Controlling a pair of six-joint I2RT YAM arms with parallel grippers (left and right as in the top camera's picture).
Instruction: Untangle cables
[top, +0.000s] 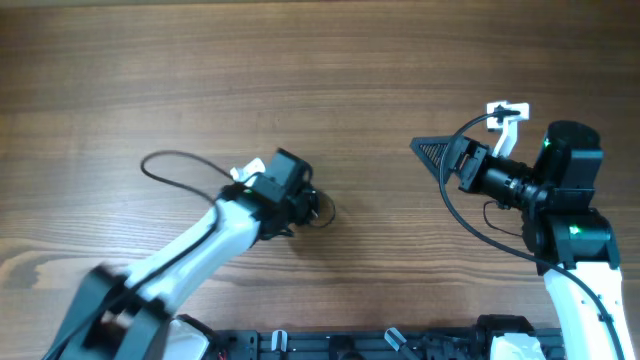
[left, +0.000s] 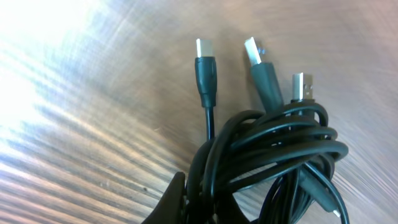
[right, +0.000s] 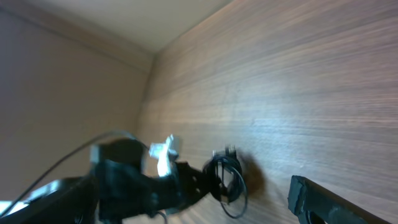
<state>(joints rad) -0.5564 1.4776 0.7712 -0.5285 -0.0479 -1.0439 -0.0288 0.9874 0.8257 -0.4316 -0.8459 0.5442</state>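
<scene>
My left gripper is closed on the looped near side of the heap of cables, so the cables would rise with it if I lifted it now.
The cables (top: 320, 208) are a small black bunch on the wooden table, just right of my left gripper (top: 306, 205). In the left wrist view the cables (left: 273, 149) are looped together, with three plug ends (left: 204, 50) pointing away from me. My left gripper (left: 208, 208) is shut on the near side of the bunch, two dark fingertips showing, one each side of the held cables. My right gripper (top: 445, 160) is open at the table's right, well away from the bunch and pointing toward it. The right wrist view shows the cables (right: 227, 177) held at the left gripper's tip, with both right fingers showing, one at each lower corner.
A thicker black lead (top: 170, 162) arcs off the left arm over the table. Another lead (top: 470, 215) loops from the right arm. The arm bases and a black rail (top: 350, 345) run along the near edge. Bare wood (top: 300, 70) lies beyond both arms.
</scene>
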